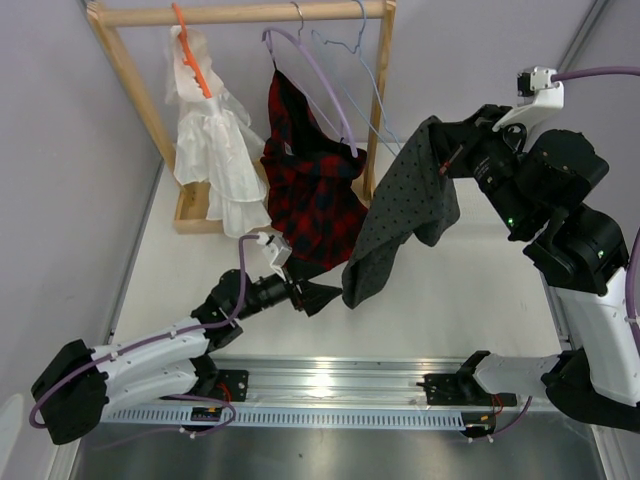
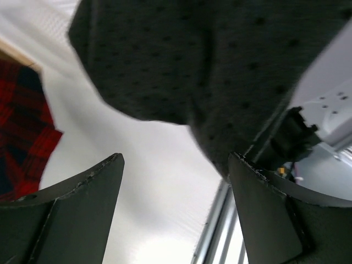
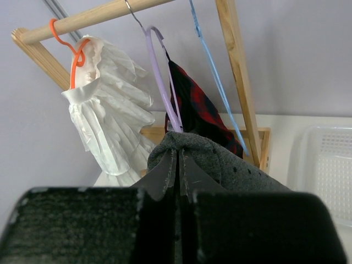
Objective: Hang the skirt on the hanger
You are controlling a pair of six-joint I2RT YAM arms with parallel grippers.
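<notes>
My left gripper is wide open beside the skirt's lower hem. It would miss the cloth (image 3: 231, 159) and come up empty if I lifted it now.
The dark grey dotted skirt (image 1: 400, 215) hangs in the air from my right gripper (image 1: 436, 140), which is shut on its top edge; in the right wrist view the cloth (image 3: 231, 159) bunches over the closed gripper (image 3: 179, 151). The thin light-blue hanger (image 1: 365, 70) hangs empty on the wooden rail, up and left of the skirt; it also shows in the right wrist view (image 3: 217, 82). My left gripper (image 1: 322, 297) is open and empty just left of the skirt's lower hem; in the left wrist view the skirt (image 2: 209, 60) hangs above the open gripper (image 2: 176, 165).
The wooden rack (image 1: 240, 14) holds a white frilly dress on an orange hanger (image 1: 215, 140) and a red plaid garment on a lilac hanger (image 1: 315, 185). A white basket (image 3: 330, 170) sits at the right. A metal rail (image 1: 330, 385) runs along the near edge.
</notes>
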